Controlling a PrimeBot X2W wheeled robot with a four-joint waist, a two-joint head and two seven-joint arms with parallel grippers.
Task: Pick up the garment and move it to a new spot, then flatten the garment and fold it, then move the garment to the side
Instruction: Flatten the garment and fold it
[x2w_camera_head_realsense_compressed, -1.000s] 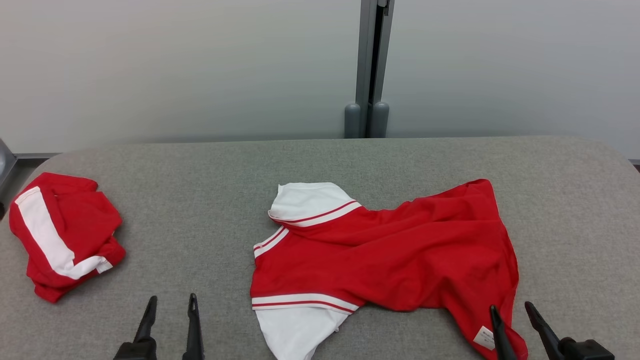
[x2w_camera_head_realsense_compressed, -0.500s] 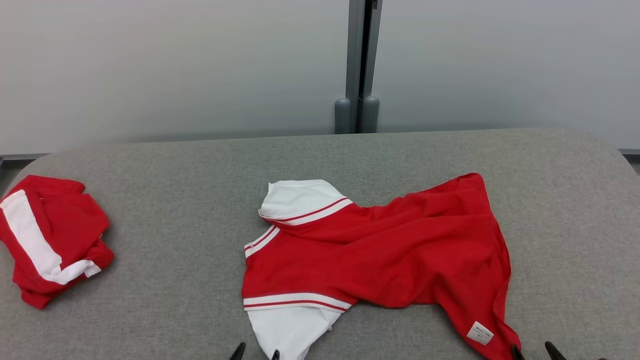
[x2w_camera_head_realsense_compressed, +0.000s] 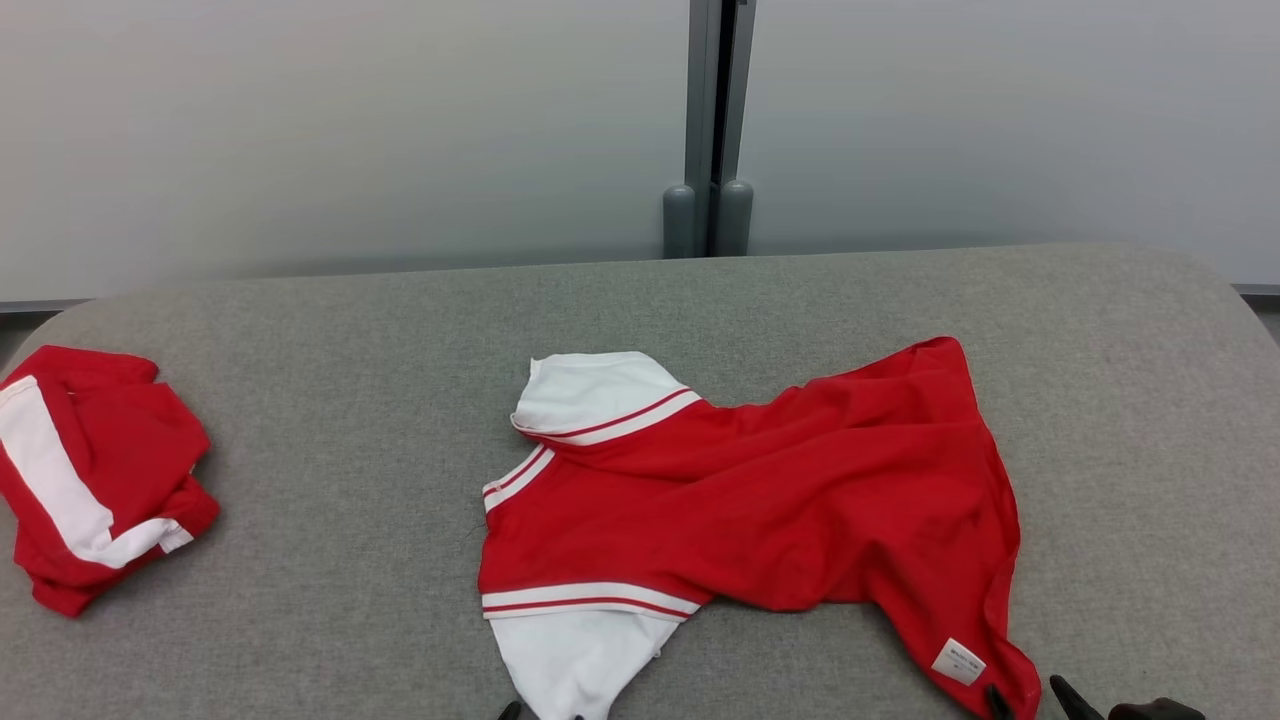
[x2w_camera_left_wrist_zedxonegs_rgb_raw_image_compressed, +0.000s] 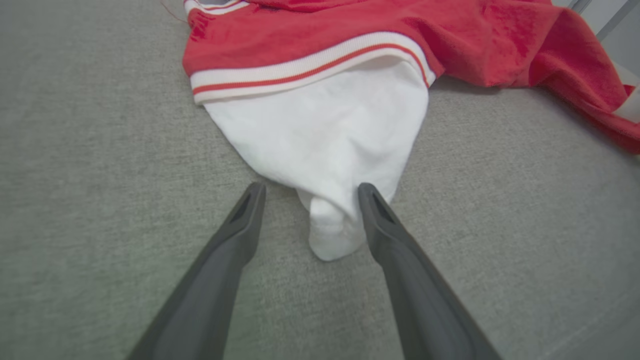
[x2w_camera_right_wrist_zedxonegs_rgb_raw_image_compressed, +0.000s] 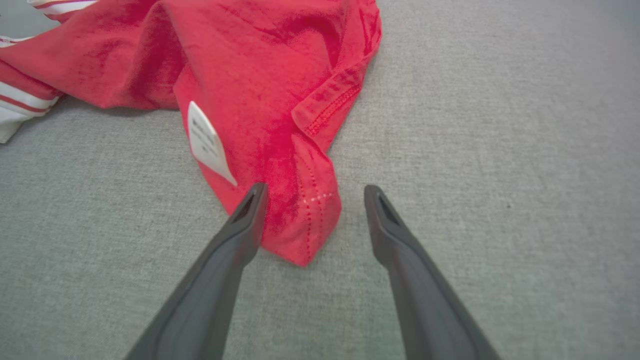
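Note:
The shirt (x2w_camera_head_realsense_compressed: 744, 504) lies loose across the table. The robot's right gripper will next grab the shirt by the red hem corner (x2w_camera_head_realsense_compressed: 1017, 690) that sticks up between its fingers.
The garment (x2w_camera_head_realsense_compressed: 760, 500) is a red shirt with white sleeves, lying crumpled and spread in the middle of the grey padded table (x2w_camera_head_realsense_compressed: 350, 400). My left gripper (x2w_camera_left_wrist_zedxonegs_rgb_raw_image_compressed: 310, 192) is open, its fingers on either side of the tip of the near white sleeve (x2w_camera_left_wrist_zedxonegs_rgb_raw_image_compressed: 325, 130); in the head view its tips (x2w_camera_head_realsense_compressed: 540, 712) just peek in at the bottom edge. My right gripper (x2w_camera_right_wrist_zedxonegs_rgb_raw_image_compressed: 315, 192) is open astride the garment's red hem corner (x2w_camera_right_wrist_zedxonegs_rgb_raw_image_compressed: 300, 220), next to the white label (x2w_camera_right_wrist_zedxonegs_rgb_raw_image_compressed: 205, 137); it appears at the lower right (x2w_camera_head_realsense_compressed: 1030, 698) of the head view.
A second red and white garment (x2w_camera_head_realsense_compressed: 90, 470) lies bunched at the table's left edge. A grey post (x2w_camera_head_realsense_compressed: 708, 130) stands behind the table against a pale wall. Bare grey table surface lies to the right of the shirt and between the two garments.
The head camera has shifted, so everything sits slightly left and higher. My left gripper has moved right to the white sleeve tip. Both grippers now show lower in the head view, still open.

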